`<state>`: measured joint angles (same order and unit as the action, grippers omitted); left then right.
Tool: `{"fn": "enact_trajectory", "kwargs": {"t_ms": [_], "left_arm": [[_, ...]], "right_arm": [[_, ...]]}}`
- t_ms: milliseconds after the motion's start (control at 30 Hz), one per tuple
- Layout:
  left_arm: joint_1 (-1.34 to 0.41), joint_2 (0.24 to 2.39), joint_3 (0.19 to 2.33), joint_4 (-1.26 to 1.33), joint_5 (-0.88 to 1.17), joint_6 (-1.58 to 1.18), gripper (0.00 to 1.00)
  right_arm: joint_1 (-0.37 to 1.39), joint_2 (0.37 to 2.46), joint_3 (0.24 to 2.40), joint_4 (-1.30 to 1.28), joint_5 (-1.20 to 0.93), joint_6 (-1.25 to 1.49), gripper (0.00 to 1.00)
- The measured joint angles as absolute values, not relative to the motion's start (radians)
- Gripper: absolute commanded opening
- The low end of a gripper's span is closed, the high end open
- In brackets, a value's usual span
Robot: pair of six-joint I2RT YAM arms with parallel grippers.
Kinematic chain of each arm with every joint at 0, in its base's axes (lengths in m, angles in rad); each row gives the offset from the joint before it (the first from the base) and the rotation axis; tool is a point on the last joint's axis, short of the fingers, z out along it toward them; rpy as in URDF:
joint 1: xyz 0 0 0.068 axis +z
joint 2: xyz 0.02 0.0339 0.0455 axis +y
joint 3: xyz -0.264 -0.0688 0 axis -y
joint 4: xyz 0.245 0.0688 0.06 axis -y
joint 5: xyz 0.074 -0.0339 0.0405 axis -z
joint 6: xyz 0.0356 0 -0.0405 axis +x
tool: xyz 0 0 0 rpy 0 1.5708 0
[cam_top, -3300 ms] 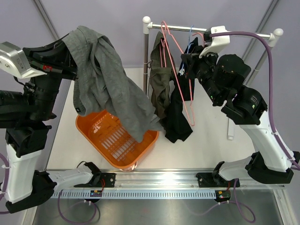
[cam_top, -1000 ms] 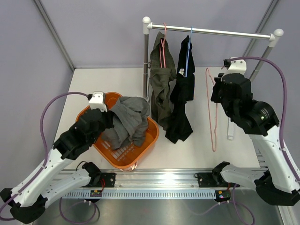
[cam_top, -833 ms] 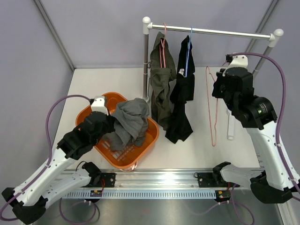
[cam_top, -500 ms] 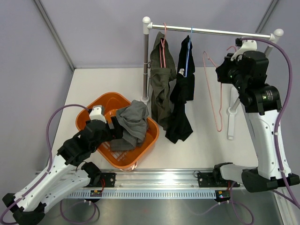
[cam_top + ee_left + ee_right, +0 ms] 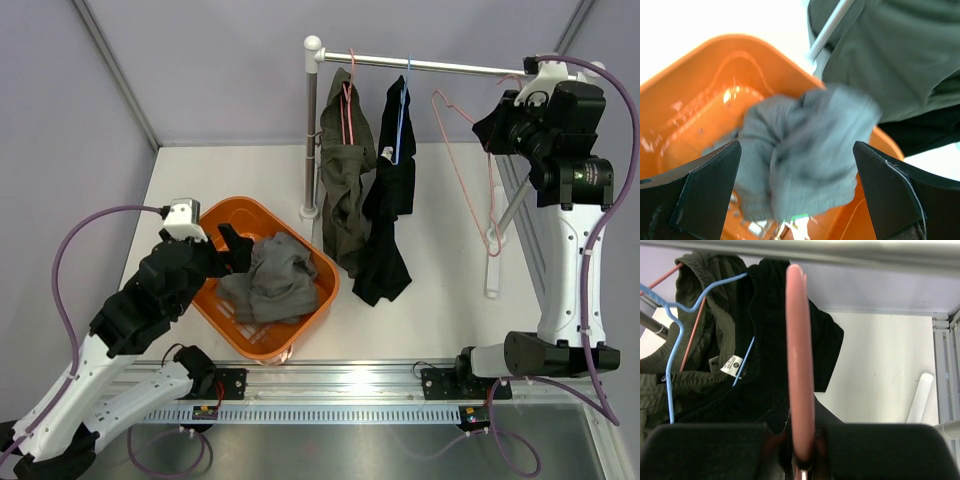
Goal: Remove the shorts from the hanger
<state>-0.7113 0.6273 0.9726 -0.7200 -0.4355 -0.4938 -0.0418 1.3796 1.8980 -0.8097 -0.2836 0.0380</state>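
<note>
The robot's right gripper needs to keep holding the pink hanger and move it about 6 cm to the right and about 5 cm outward, until its hook tip reaches the bar [image 5: 450,67]. The hook tip is still short of it, so the hanger would fall if the gripper opened now.
The grey shorts [image 5: 272,285] lie bunched in the orange basket [image 5: 215,215], free of any hanger. My left gripper [image 5: 226,247] hovers open just above them. In the left wrist view the shorts [image 5: 800,150] sit between and below the spread fingers [image 5: 710,192], touching neither. My right gripper [image 5: 498,115] is up by the rail [image 5: 450,67], shut on the bare pink hanger [image 5: 465,172]. In the right wrist view the hanger [image 5: 799,365] rises from the shut jaws toward the rail [image 5: 840,252].
Olive shorts [image 5: 345,170] on a pink hanger and black shorts [image 5: 385,220] on a blue hanger [image 5: 670,365] hang at the rail's left end. The left rack post [image 5: 310,130] stands just behind the basket. The right post's foot [image 5: 490,270] rests on the table.
My left gripper has opened and let the grey shorts drop into the basket. The right arm has moved the pink hanger to the right, close to the rail.
</note>
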Motion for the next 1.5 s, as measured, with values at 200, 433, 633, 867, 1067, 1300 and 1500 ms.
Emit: {"fn": "enact_trajectory", "kwargs": {"t_ms": [200, 433, 633, 867, 1067, 1300, 1500], "left_arm": [[-0.711, 0.659, 0.997, -0.68, -0.448, -0.428, 0.99], [-0.711, 0.712, 1.002, -0.667, -0.448, -0.384, 0.99], [-0.711, 0.744, 1.013, -0.648, -0.444, -0.366, 0.99], [-0.711, 0.774, 1.032, -0.631, -0.432, -0.354, 0.99], [-0.711, 0.788, 1.033, -0.626, -0.423, -0.345, 0.99], [-0.711, 0.789, 1.033, -0.625, -0.42, -0.34, 0.99], [-0.711, 0.789, 1.033, -0.624, -0.418, -0.338, 0.99]], "right_arm": [[-0.055, 1.443, 2.032, -0.813, -0.301, 0.03, 0.0], [-0.067, 1.519, 2.157, -0.837, -0.297, 0.01, 0.0], [-0.088, 1.585, 2.188, -0.867, -0.272, 0.004, 0.0], [-0.099, 1.622, 2.177, -0.873, -0.224, 0.006, 0.0], [-0.101, 1.621, 2.145, -0.875, -0.173, 0.023, 0.0], [-0.101, 1.6, 2.112, -0.874, -0.096, 0.037, 0.13], [-0.102, 1.554, 2.07, -0.875, -0.064, 0.053, 0.32]]}}
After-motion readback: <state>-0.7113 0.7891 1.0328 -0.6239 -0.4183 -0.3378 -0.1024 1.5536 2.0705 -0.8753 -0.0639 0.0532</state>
